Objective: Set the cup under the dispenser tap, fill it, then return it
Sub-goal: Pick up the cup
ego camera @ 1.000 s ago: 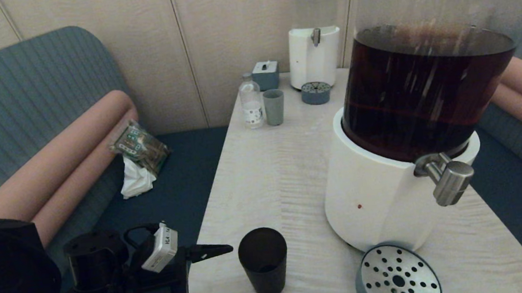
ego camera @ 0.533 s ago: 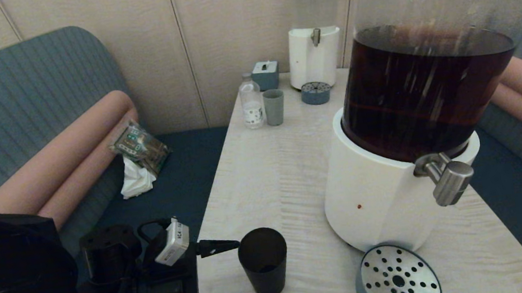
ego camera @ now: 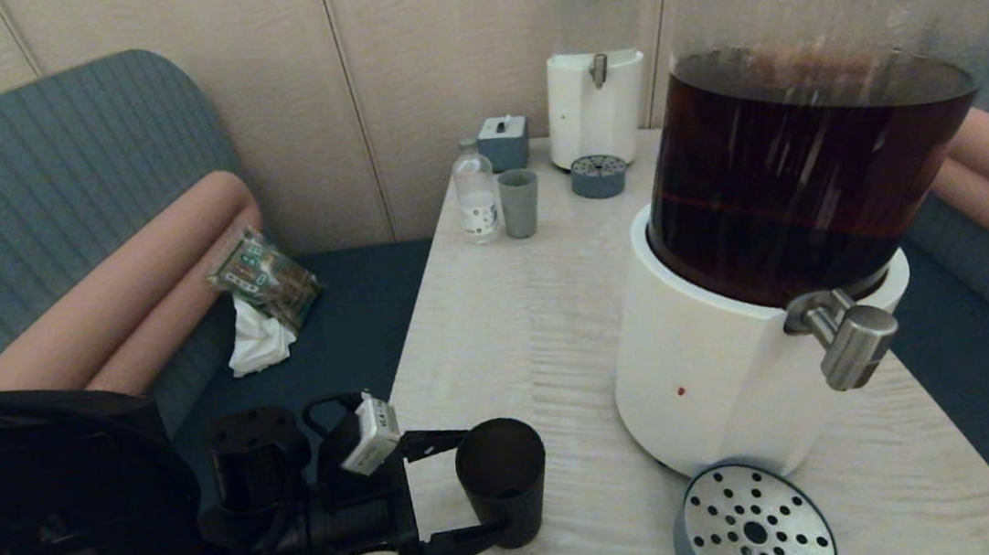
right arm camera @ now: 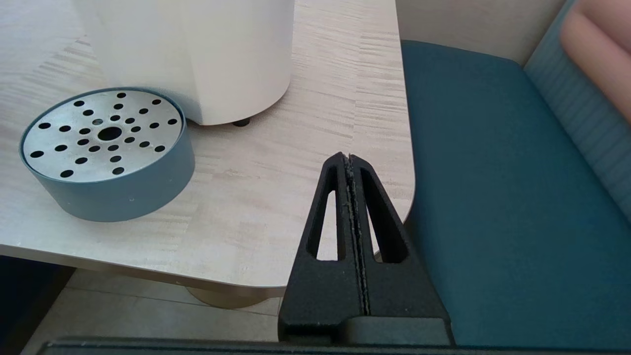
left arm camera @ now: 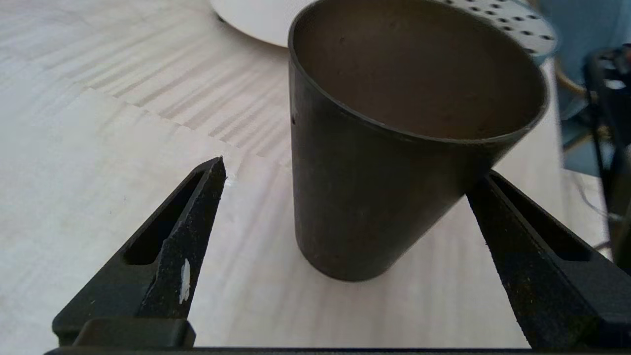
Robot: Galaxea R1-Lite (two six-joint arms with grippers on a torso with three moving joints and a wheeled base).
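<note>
Next, my left gripper grabs the black cup by its outer side (ego camera: 522,510), which leaves the cup's opening free to fill under the dispenser tap (ego camera: 850,341).
The black cup (ego camera: 502,479) (left arm camera: 384,162) stands empty on the pale wooden table (ego camera: 537,328) near its front left corner. My left gripper (ego camera: 482,484) (left arm camera: 351,172) is open around it, one finger on each side. One finger (left arm camera: 522,236) is at the cup's wall; the other finger (left arm camera: 192,217) is apart from it. The steel dispenser tap (ego camera: 850,341) juts from the big dispenser (ego camera: 726,382) of dark liquid, to the cup's right. The right gripper (right arm camera: 349,159) is shut and empty by the table's front right corner.
A round perforated drip tray (ego camera: 753,526) (right arm camera: 106,148) lies before the big dispenser. At the far end stand a grey-blue tumbler (ego camera: 520,203), a small bottle (ego camera: 475,192), a blue box (ego camera: 504,141), a clear-liquid dispenser (ego camera: 594,74) and its small tray (ego camera: 599,176). Blue bench seats flank the table.
My left gripper has moved forward and to the right until its open fingers straddle the cup. The cup seems nudged slightly away.
</note>
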